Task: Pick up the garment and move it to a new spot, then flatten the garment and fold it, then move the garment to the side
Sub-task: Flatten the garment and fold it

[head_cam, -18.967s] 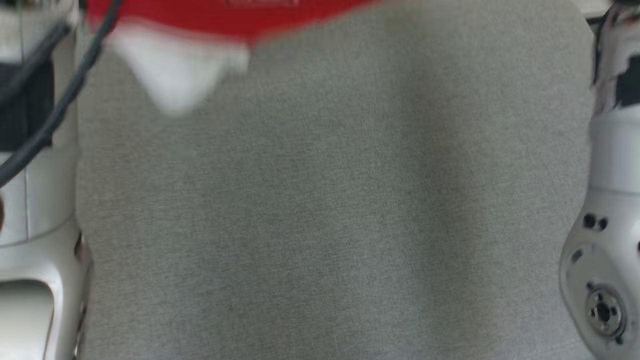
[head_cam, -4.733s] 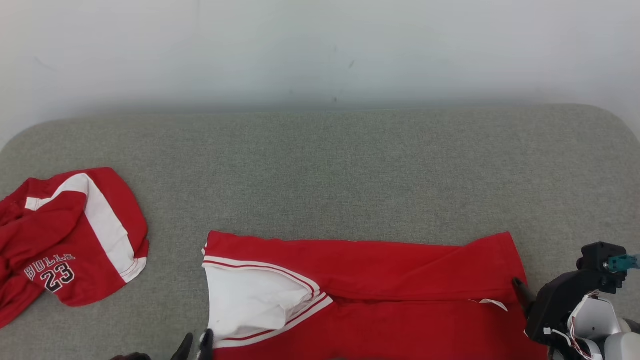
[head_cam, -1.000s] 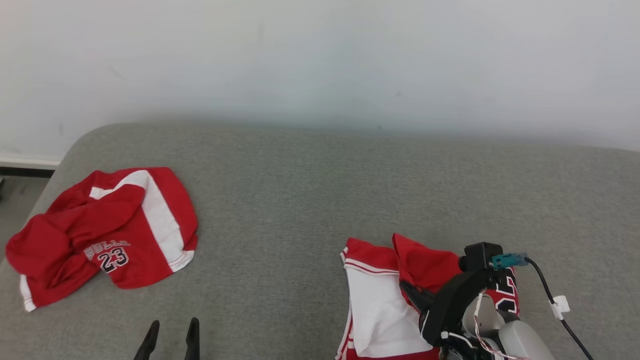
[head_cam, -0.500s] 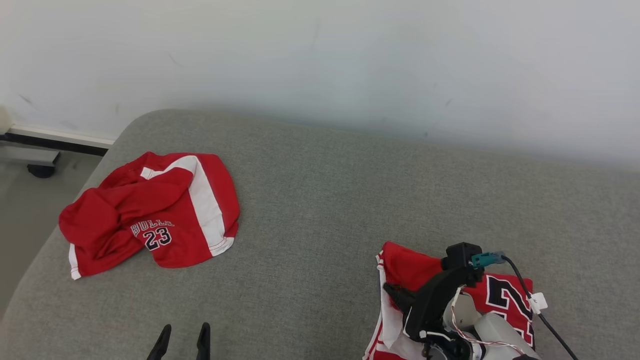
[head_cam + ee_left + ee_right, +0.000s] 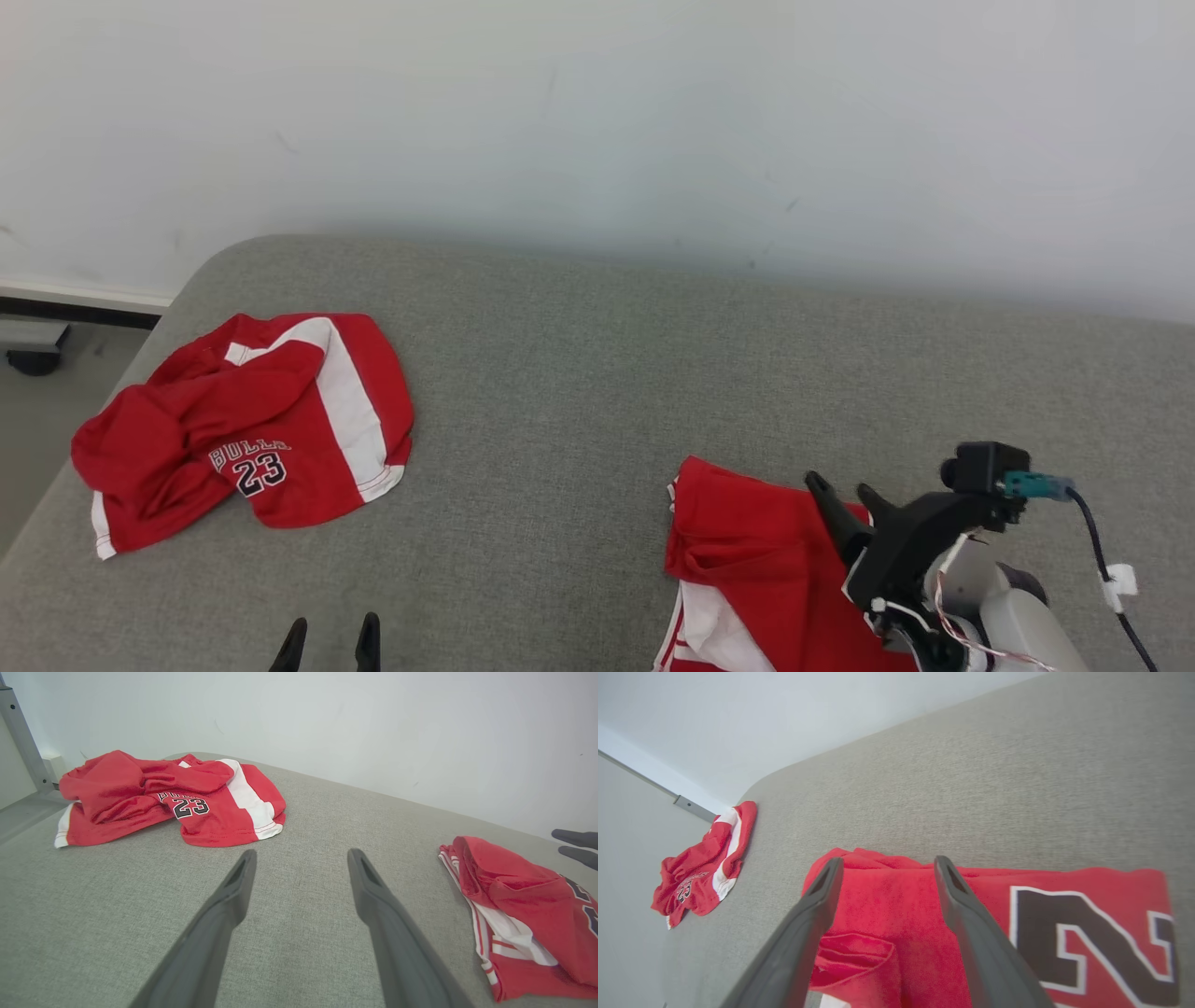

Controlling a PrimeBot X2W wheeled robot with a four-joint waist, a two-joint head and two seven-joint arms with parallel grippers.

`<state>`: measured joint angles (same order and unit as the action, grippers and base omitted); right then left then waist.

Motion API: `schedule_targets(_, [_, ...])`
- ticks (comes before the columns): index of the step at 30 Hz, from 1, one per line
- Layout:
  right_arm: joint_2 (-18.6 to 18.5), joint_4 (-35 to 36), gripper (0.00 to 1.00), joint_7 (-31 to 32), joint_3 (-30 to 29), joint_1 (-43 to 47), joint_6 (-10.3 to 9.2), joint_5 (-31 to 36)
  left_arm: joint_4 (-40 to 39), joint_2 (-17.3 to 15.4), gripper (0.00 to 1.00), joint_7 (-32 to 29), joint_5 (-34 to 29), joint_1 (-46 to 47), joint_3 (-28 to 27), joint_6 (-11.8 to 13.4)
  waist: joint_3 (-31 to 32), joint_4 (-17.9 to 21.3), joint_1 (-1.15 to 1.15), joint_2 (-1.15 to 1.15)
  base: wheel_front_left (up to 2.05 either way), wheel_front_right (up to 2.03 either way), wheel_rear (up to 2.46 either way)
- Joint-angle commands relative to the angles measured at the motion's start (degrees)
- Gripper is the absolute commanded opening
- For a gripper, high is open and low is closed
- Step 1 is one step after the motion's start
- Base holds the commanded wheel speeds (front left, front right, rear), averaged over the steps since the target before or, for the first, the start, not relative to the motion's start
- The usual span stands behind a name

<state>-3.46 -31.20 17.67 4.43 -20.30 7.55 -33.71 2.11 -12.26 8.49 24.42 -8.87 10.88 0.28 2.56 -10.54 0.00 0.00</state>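
The red garment (image 5: 1170,935) isn't fully folded yet, as its top layer is still bunched back. My right gripper will next pull that layer toward my base to lay it flat, before the garment is moved to the side.
The garment (image 5: 747,551) is a red jersey with white trim, lying bunched and folded over on the grey padded surface (image 5: 579,392) at the lower right. My right gripper (image 5: 845,487) hangs open just above its right part, nothing between the fingers. In the right wrist view the garment (image 5: 887,905) lies under the open right gripper (image 5: 888,863), a large black numeral showing to the right. My left gripper (image 5: 334,623) stands open over bare surface at the lower left. In the left wrist view the left gripper (image 5: 302,854) is empty and the garment (image 5: 514,891) lies to the right.
A pair of red and white shorts (image 5: 243,429) marked "BULLS 23" lies crumpled near the surface's left edge, also seen in the left wrist view. A pale wall (image 5: 597,121) runs behind. The floor (image 5: 37,392) drops off at the left.
My right gripper has opened and let go of the garment, which now lies folded over on the surface. The head camera has shifted. The left gripper stays open.
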Motion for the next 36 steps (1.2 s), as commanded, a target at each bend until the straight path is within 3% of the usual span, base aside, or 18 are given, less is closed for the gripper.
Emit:
schedule_targets(1, [0.1,2.4,1.0,0.9,-3.6,2.8,-0.09,4.1,-0.1,-0.1,1.0,0.5,0.4,-0.6,-0.1,0.2,0.2,1.2,0.0,0.0,0.0,0.0,0.0])
schedule_targets(3, [0.3,7.1,1.0,3.2,-8.8,6.8,-0.1,11.1,0.0,-0.1,1.0,0.7,0.6,-0.8,-0.1,0.1,0.0,2.0,0.0,0.0,0.0,0.0,0.0])
schedule_targets(4, [0.4,8.6,0.9,4.3,-9.6,8.1,-0.1,12.3,0.1,-0.1,1.0,0.8,0.7,-0.7,-0.1,0.0,-0.1,2.3,0.0,0.0,0.0,0.0,0.0])
schedule_targets(5, [0.5,10.0,0.69,5.2,-10.2,9.2,-0.1,14.0,0.1,-0.1,1.0,0.9,0.8,-0.6,0.0,0.0,-0.2,2.5,0.0,0.0,0.0,0.0,0.0])
schedule_targets(6, [0.5,11.3,0.26,5.9,-10.4,10.1,-0.09,15.4,0.2,-0.1,1.0,1.0,0.8,-0.4,0.0,-0.1,-0.3,2.7,0.0,0.0,0.0,0.0,0.0])
schedule_targets(7, [0.6,12.4,0.0,6.5,-10.2,11.0,-0.09,16.2,0.3,-0.1,1.0,1.1,0.8,-0.3,0.1,-0.1,-0.4,2.8,0.0,0.0,0.0,0.0,0.0])
schedule_targets(15, [0.6,13.2,0.0,5.4,-2.0,13.4,-0.09,15.0,0.9,-0.4,1.0,1.2,1.0,0.9,0.4,-0.2,-1.0,3.1,0.0,0.0,0.0,0.0,0.0])
schedule_targets(25, [0.6,7.5,0.0,0.8,-0.1,10.9,-0.09,19.0,1.5,-0.7,1.0,1.0,1.3,1.1,0.8,-0.1,-1.0,1.1,0.0,0.0,0.0,0.0,0.0])
schedule_targets(36, [0.6,4.8,0.0,1.3,14.3,11.5,-0.09,11.9,1.5,-1.1,1.0,0.8,1.8,1.4,1.0,0.2,-0.8,0.1,0.0,0.0,0.0,0.0,0.0])
